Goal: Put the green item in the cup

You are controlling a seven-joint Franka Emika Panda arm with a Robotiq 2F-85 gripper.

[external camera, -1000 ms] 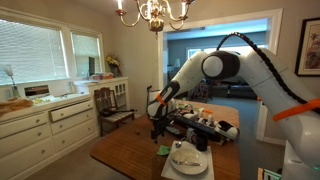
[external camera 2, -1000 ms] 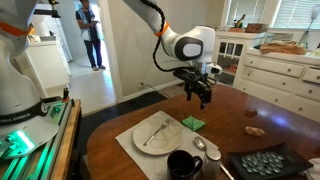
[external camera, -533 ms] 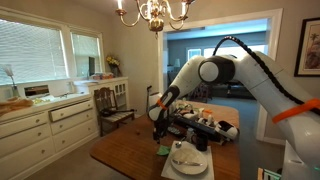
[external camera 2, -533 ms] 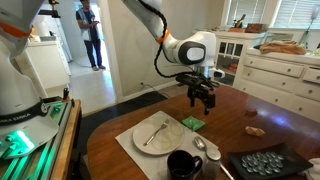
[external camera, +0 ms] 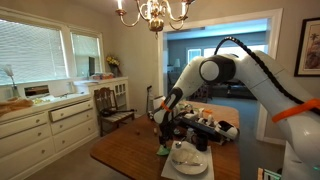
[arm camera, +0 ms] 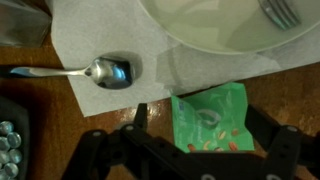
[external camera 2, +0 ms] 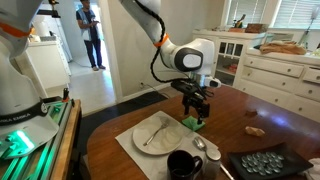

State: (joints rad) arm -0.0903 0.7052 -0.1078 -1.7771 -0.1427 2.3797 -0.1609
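Observation:
My gripper's fingers are above the green packet in an exterior view, so it must move about 5 cm outward and lower about 3 cm to the packet before closing.
The green item (arm camera: 210,118) is a small bright green packet lying on the wooden table just beside the white plate (arm camera: 220,25). It also shows in both exterior views (external camera 2: 192,124) (external camera: 162,150). My gripper (arm camera: 197,128) is open and hangs just above the packet, but not yet lined up with it and not yet low enough to grasp it. In both exterior views the gripper (external camera 2: 194,113) (external camera: 160,136) points down close to the packet. The dark cup (external camera 2: 185,165) stands at the near edge of the table, next to the plate (external camera 2: 158,132).
A paper napkin (arm camera: 90,40) under the plate carries a spoon (arm camera: 100,72). A fork (external camera 2: 155,131) lies on the plate. A black tray of round pieces (external camera 2: 262,162) and a small brown object (external camera 2: 256,129) sit on the table. A chair (external camera: 112,104) stands behind the table.
The gripper has moved down and slightly towards the plate, from above the table to close above the green item. The item has not moved.

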